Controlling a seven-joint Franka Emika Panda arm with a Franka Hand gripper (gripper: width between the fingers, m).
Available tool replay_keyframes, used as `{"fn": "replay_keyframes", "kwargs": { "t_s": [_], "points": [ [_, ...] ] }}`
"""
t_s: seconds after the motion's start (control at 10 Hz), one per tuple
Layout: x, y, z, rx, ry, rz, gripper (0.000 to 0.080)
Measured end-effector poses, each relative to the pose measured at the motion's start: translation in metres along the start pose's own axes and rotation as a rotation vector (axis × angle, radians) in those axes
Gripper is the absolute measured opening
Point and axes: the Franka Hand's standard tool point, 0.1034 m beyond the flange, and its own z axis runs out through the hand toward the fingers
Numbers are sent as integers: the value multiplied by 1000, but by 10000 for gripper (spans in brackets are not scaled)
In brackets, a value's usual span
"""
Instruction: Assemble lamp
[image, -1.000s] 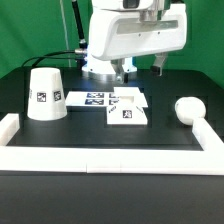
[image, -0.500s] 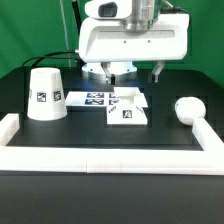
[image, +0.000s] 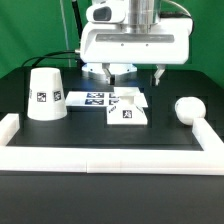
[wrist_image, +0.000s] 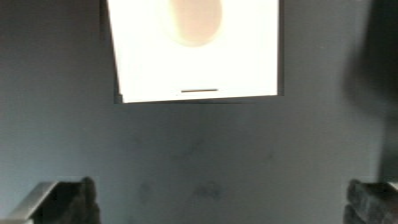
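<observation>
The robot's fingers have only empty table between them and are short of the white base's edge, so they would miss if they closed now. The gripper needs to lower about 4 cm and move about 4 cm toward the white lamp base first, then close on it.
The cone-shaped lamp shade (image: 43, 93) stands at the exterior view's left. The flat square base (image: 128, 114) lies in the middle. The round-headed bulb (image: 187, 108) lies at the right. My gripper (image: 134, 73) hangs open and empty above the table behind the base, touching nothing. In the wrist view the gripper (wrist_image: 217, 205) shows only its two dark fingertips (wrist_image: 61, 204) wide apart over the dark table. A flat white rectangle (wrist_image: 192, 50) lies ahead of them. I cannot tell whether it is the base or the marker board.
The marker board (image: 92, 98) lies flat behind the base. A low white wall (image: 100, 160) runs along the table's front and both sides. The white robot pedestal (image: 97, 70) stands at the back.
The arm's hand has shifted a little toward the exterior view's left and squared up over the table's back. The lamp parts have not moved.
</observation>
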Motion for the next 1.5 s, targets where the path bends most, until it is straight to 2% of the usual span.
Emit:
{"fn": "replay_keyframes", "kwargs": {
  "t_s": [0.4,0.6,1.5],
  "points": [
    [-29,-1,19,2,22,-99,700],
    [-37,0,24,2,9,-104,700],
    [-42,8,38,2,-7,-121,700]
  ]
}}
